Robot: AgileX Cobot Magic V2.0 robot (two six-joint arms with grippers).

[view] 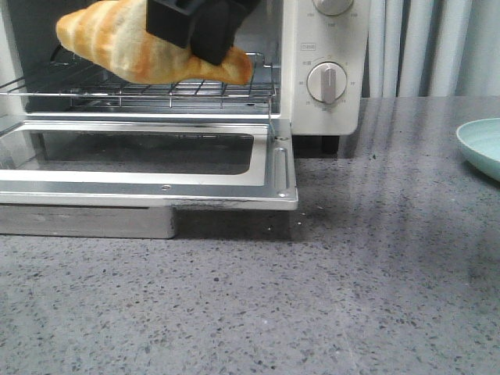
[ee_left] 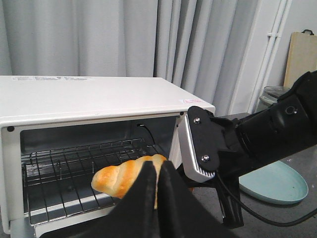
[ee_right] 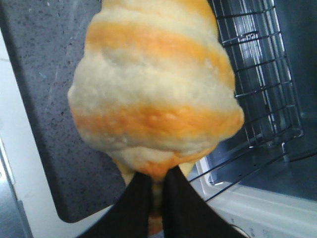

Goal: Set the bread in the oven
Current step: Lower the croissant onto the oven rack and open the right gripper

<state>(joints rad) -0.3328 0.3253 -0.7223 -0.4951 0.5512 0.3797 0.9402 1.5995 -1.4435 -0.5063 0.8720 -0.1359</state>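
Observation:
The bread (view: 117, 47) overhangs the oven door, short of the rack's middle. It should move about 5 cm farther into the oven next in my right gripper, before the release.
The bread (view: 117, 47), golden-orange with cream stripes, hangs at the mouth of the oven (view: 328, 109), just above the front of the wire rack (view: 94, 86). My right gripper (view: 199, 35) is shut on it from above. In the right wrist view the bread (ee_right: 153, 94) fills the frame, pinched between the black fingers of that gripper (ee_right: 158, 178), with the rack (ee_right: 262, 74) beside it. The oven door (view: 273, 172) lies open and flat. My left gripper (ee_left: 157, 166) is shut and empty, well back from the oven (ee_left: 89, 99), with the bread (ee_left: 119, 178) beyond it.
A pale green plate (view: 480, 144) sits on the grey counter at the far right; it also shows in the left wrist view (ee_left: 272, 183). A metal tray (view: 86, 223) lies under the open door. My right arm (ee_left: 267, 134) reaches in from the right. Curtains hang behind.

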